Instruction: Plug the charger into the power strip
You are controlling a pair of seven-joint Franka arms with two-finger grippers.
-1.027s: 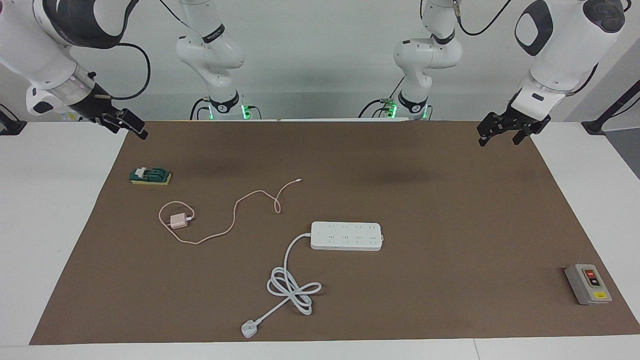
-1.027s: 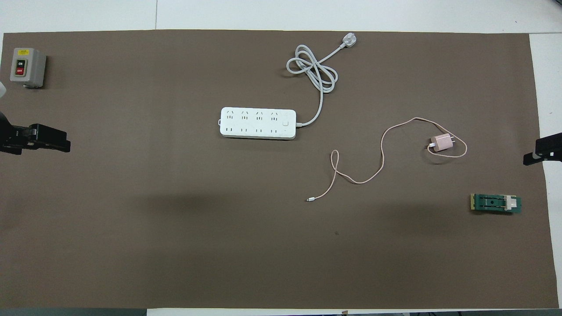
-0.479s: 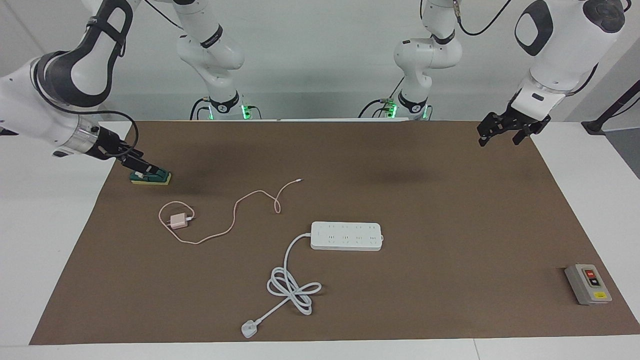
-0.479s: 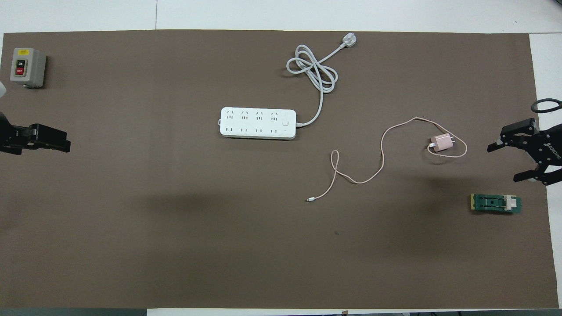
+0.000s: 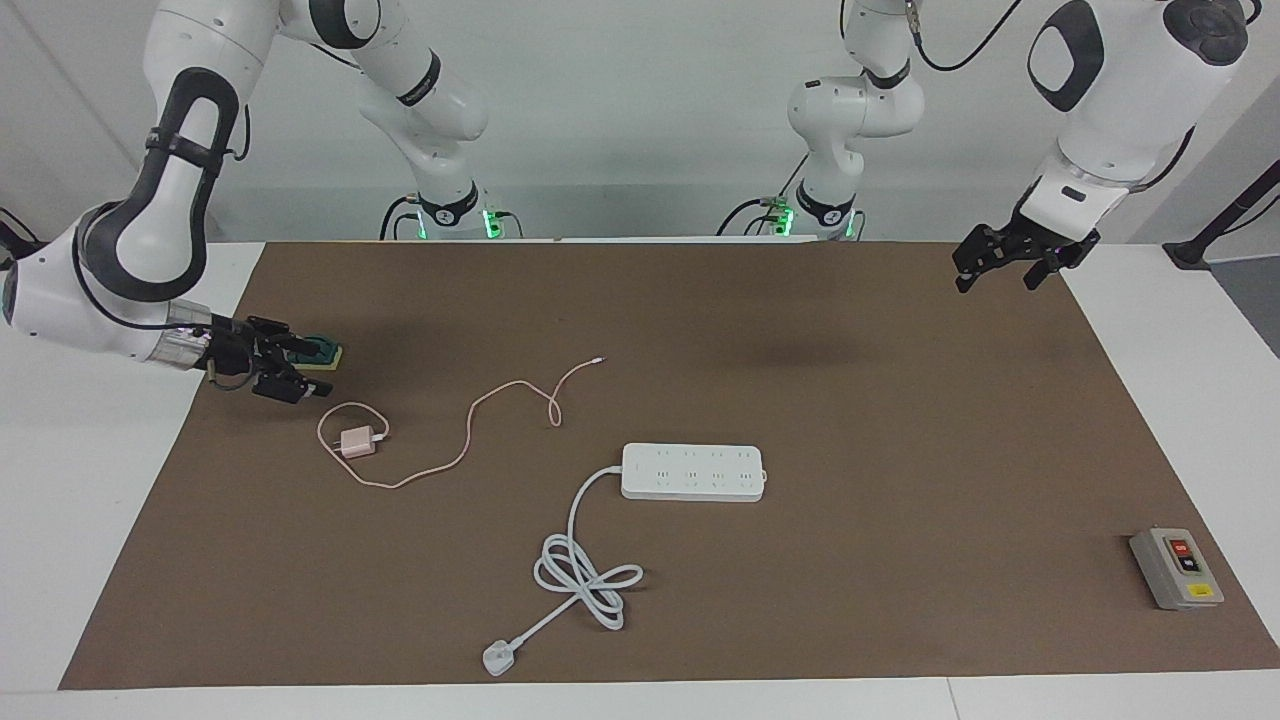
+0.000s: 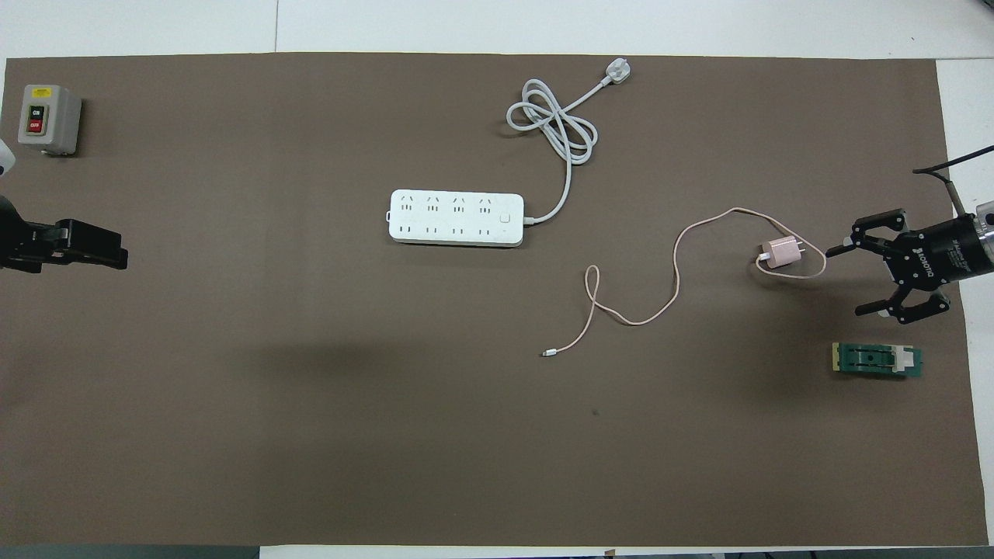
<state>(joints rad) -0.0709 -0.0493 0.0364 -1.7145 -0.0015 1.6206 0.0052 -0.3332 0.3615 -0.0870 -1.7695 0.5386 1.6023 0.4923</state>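
My right gripper grabs the flat sides of the charger (image 5: 356, 442) next, since metal prongs stick out of one end of the charger and the cable fills the other.
The charger (image 5: 356, 442) (image 6: 781, 252) is a small pale-pink cube lying on the brown mat toward the right arm's end. Its thin pink cable (image 5: 468, 412) (image 6: 674, 260) loops around it and snakes toward the mat's middle, ending in a white connector (image 5: 598, 360) (image 6: 550, 353). The white power strip (image 5: 692, 472) (image 6: 456, 218) lies flat mid-mat, sockets up. My right gripper (image 5: 318, 370) (image 6: 846, 281) is open and empty over the mat beside the charger, its fingers pointing at it with a gap between. My left gripper (image 5: 996, 285) (image 6: 116, 256) waits open over the mat's edge at the left arm's end.
The strip's thick white cord (image 5: 585, 575) coils farther from the robots and ends in a white plug (image 5: 496, 658) (image 6: 617, 72). A green block (image 6: 877, 360) lies near the right gripper. A grey button box (image 5: 1176, 568) (image 6: 48, 119) stands at the left arm's end.
My right arm has swung down and in from the table's edge, bringing its open gripper over the mat beside the charger. The left gripper has barely moved.
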